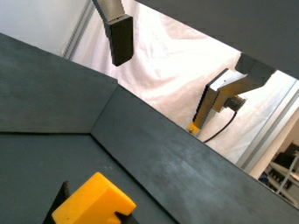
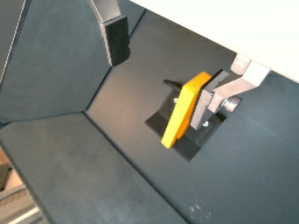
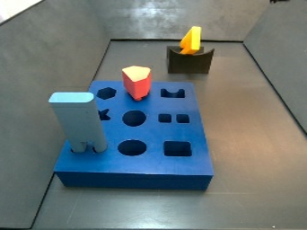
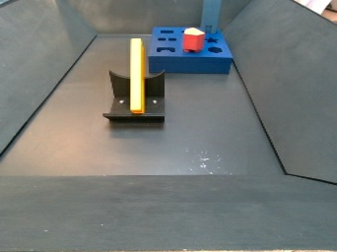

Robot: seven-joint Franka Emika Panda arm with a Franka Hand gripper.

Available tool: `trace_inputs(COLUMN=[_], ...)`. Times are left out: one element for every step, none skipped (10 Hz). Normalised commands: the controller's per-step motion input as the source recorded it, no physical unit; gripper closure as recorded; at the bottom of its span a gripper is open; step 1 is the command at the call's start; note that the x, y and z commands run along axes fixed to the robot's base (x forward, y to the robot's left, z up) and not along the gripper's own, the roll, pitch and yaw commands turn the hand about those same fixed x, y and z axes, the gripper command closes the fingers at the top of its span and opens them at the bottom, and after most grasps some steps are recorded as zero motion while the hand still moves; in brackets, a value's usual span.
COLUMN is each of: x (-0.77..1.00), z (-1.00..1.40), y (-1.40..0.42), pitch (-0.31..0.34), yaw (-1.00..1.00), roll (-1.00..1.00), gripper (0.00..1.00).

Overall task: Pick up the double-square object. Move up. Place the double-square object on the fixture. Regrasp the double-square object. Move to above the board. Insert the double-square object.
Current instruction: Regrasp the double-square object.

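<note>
I will grab the object by its upper end with my gripper next, so that I can insert the double-square object into the blue board [image 3: 150,148].
The orange-yellow double-square object [image 4: 136,77] stands upright on edge in the dark fixture [image 4: 153,101], at the end of the floor away from the board. Both show in a side view, the object [image 3: 189,39] and the fixture [image 3: 189,61], and in a wrist view, the object [image 2: 187,109] and the fixture [image 2: 167,133]. A corner of the object shows in a wrist view [image 1: 93,199]. The blue board [image 3: 150,148] has several cut-out holes. My gripper [image 2: 170,66] is open and empty, with nothing between its fingers [image 1: 119,39]. It is out of both side views.
A red shield-shaped peg [image 3: 135,83] and a tall light-blue block [image 3: 75,121] stand in the board. Sloping dark grey walls [image 4: 39,89] ring the floor. White cloth [image 1: 176,61] hangs beyond the wall.
</note>
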Motion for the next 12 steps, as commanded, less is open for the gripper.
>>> trace_inputs(x=[0.12,0.1,0.1,0.04,0.04,0.05,0.06,0.06,0.07,0.07,0.07,0.07], z=[0.0,-0.01,-0.01,-1.0,-1.0,-1.0,-1.0,-1.0,-1.0,-1.0,-1.0,-1.0], y=[-0.04,-0.05,-0.06,0.04,0.05,0.04,0.04,0.04,0.03,0.03,0.03,0.03], pitch=[0.093,0.056,0.028,-0.059,-0.07,-0.093,-0.133,-0.139,-0.145,-0.14,-0.128,-0.117], yaw=[0.24,0.23,0.22,0.22,0.19,0.16,0.1,0.07,0.03,0.0,-0.03,-0.04], roll=[0.23,0.2,0.19,0.12,0.12,0.12,0.09,0.08,0.06,0.06,0.06,0.06], gripper=[0.0,0.0,0.0,0.0,0.0,0.0,0.0,0.0,0.0,0.0,0.0,0.0])
